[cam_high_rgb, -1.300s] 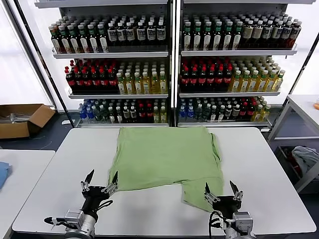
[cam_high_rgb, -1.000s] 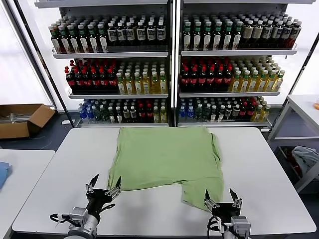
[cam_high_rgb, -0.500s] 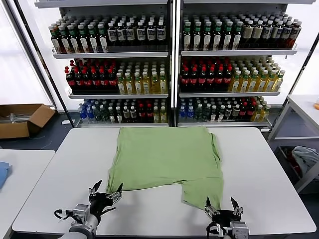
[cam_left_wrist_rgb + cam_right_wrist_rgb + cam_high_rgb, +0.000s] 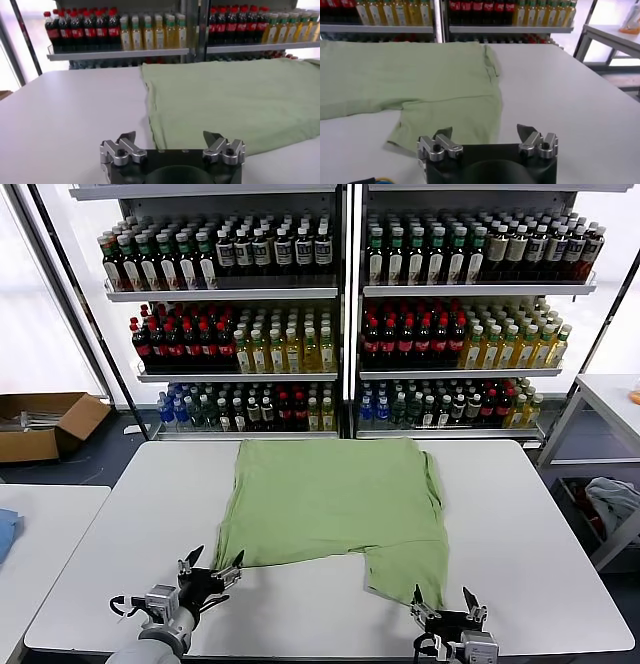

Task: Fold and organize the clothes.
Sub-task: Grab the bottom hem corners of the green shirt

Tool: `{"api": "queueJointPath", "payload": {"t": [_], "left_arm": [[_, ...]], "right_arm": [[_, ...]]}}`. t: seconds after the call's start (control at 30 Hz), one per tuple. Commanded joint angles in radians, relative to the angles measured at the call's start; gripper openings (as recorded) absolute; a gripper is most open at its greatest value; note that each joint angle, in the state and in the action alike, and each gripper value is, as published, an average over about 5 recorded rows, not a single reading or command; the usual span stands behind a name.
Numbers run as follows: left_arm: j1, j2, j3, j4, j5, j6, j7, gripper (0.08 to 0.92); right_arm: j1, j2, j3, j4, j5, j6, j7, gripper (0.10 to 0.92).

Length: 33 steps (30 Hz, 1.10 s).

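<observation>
The light green shirt (image 4: 335,499) needs to be folded neatly along its length. My right gripper should grab it by its sleeve flap (image 4: 410,568) next.
A light green shirt (image 4: 335,499) lies plain side up on the white table (image 4: 530,534), partly folded, with one sleeve flap hanging toward the near edge at the right. It also shows in the left wrist view (image 4: 235,100) and in the right wrist view (image 4: 415,85). My left gripper (image 4: 211,564) is open and empty, low at the shirt's near left corner. My right gripper (image 4: 443,596) is open and empty, just short of the sleeve flap's near edge. In the wrist views the left gripper (image 4: 170,137) and the right gripper (image 4: 484,131) hold nothing.
Shelves of bottles (image 4: 340,314) stand behind the table. A cardboard box (image 4: 40,424) lies on the floor at the left. A second table (image 4: 45,524) is at the left, a side table (image 4: 610,399) at the right with cloth (image 4: 612,502) beneath it.
Both grippers have moved lower. They stay open. The shirt has not moved.
</observation>
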Motion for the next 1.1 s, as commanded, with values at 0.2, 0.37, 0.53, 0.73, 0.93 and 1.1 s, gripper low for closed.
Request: {"api": "queueJointPath", "payload": {"t": [0.2, 0.37, 0.53, 0.73, 0.93, 1.1], "left_arm": [[-0.003, 0.002, 0.002, 0.008, -0.013, 0.006, 0.002, 0.823], [0.004, -0.002, 0.006, 0.002, -0.008, 0.005, 0.003, 0.823], [0.008, -0.005, 0.007, 0.003, -0.004, 0.003, 0.004, 0.823], [0.011, -0.004, 0.009, 0.007, -0.002, 0.003, 0.007, 0.818], [0.017, -0.004, 0.019, 0.014, 0.011, 0.002, 0.009, 0.704], [0.025, -0.001, 0.029, 0.019, 0.026, 0.001, 0.015, 0.557]], "right_arm": [[0.006, 0.007, -0.002, -0.027, 0.002, 0.000, 0.001, 0.823], [0.010, 0.011, -0.005, -0.035, 0.005, 0.000, 0.000, 0.823], [0.011, 0.010, -0.007, -0.049, 0.007, 0.001, 0.000, 0.823], [0.010, 0.008, -0.013, -0.059, 0.006, 0.000, 0.001, 0.823], [0.012, 0.008, -0.018, -0.068, 0.005, 0.004, 0.002, 0.724], [0.016, 0.009, -0.017, -0.078, 0.005, 0.016, 0.000, 0.577]]}}
